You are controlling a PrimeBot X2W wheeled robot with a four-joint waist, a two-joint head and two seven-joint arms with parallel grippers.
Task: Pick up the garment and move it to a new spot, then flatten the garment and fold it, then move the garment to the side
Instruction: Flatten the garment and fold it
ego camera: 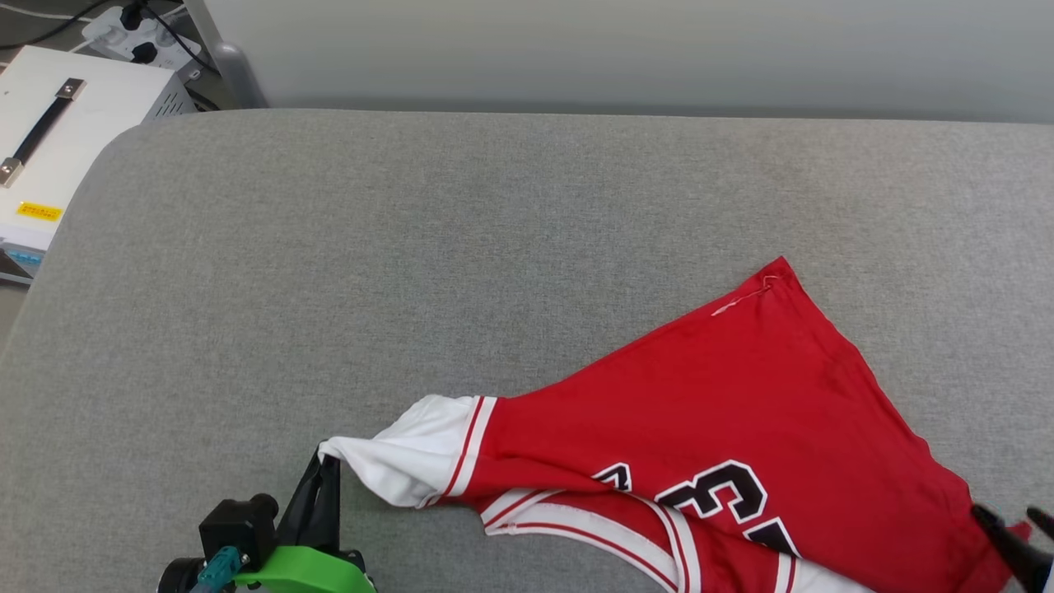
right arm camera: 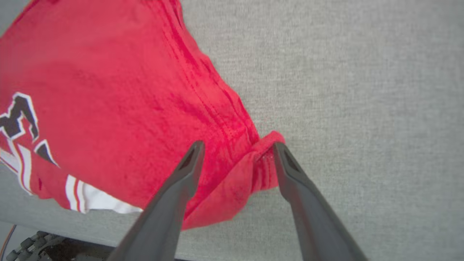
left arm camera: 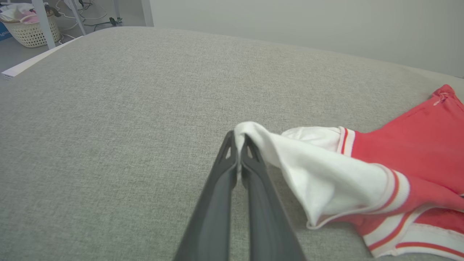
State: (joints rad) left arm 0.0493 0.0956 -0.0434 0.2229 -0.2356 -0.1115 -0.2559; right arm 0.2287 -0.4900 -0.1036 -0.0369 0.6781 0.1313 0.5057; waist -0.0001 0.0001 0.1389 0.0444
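The jersey (ego camera: 721, 395) is still to be picked up and spread. My right gripper next needs to take hold of it by its far red hem corner (ego camera: 993, 563), beside the loose white thread.
The garment (ego camera: 741, 412), a red jersey T-shirt with white sleeves and black lettering, lies rumpled on the grey cushioned surface (ego camera: 461, 247) at the lower right. My left gripper (ego camera: 328, 469) is shut on the tip of the white sleeve (left arm camera: 319, 174), pinched between its dark fingers (left arm camera: 232, 170). My right gripper (right arm camera: 237, 148) stands open at the garment's red corner (right arm camera: 266, 145), fingers apart with the bunched fabric lying loose between them. In the head view the right gripper (ego camera: 1014, 520) shows at the lower right edge.
A white box with a black handle (ego camera: 58, 140) and a power strip (ego camera: 140, 37) sit off the surface's far left corner. A wicker basket (left arm camera: 30, 27) stands on the floor beyond. A pale wall runs along the back edge.
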